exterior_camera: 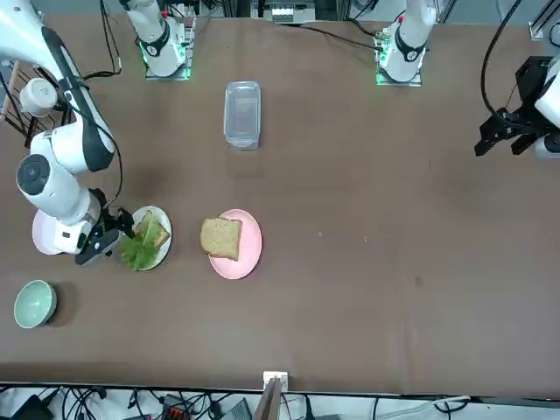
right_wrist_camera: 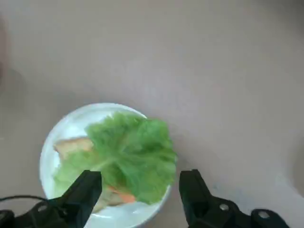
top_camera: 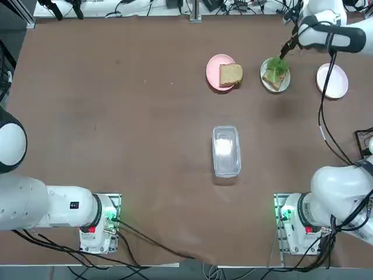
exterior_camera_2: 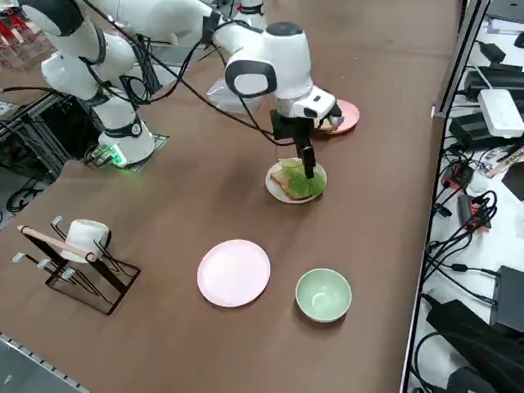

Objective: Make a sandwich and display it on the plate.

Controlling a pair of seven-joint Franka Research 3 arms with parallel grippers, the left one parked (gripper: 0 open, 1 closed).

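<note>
My right gripper grips the tan toast slice by its crust edge (exterior_camera: pixel 205 237) next, to top the lettuce leaf (exterior_camera: pixel 140 248) and finish the sandwich.
On the small white plate (top_camera: pixel 270 86) (right_wrist_camera: pixel 66 128) lies one toast slice with a bit of orange filling and a green lettuce leaf (top_camera: pixel 279 66) (right_wrist_camera: pixel 130 152) (exterior_camera_2: pixel 304 187) on top. A second toast slice (top_camera: pixel 231 74) (exterior_camera: pixel 220 237) rests apart on a pink plate (top_camera: pixel 214 65) (exterior_camera: pixel 249 255) to the left in the top view. My right gripper (top_camera: pixel 287 46) (exterior_camera: pixel 121 226) (exterior_camera_2: pixel 309 169) (right_wrist_camera: pixel 142 178) hangs just over the plate's edge, open. Its two fingers (right_wrist_camera: pixel 90 183) straddle the leaf from above and hold nothing.
A clear plastic container (top_camera: pixel 226 150) stands mid-table. An empty pink plate (top_camera: pixel 332 80) (exterior_camera_2: pixel 234 272) lies right of the white plate. A pale-green bowl (exterior_camera_2: pixel 322 295) (exterior_camera: pixel 35 303) and a wire rack with a white mug (exterior_camera_2: pixel 78 250) sit beyond it, near the table's right edge.
</note>
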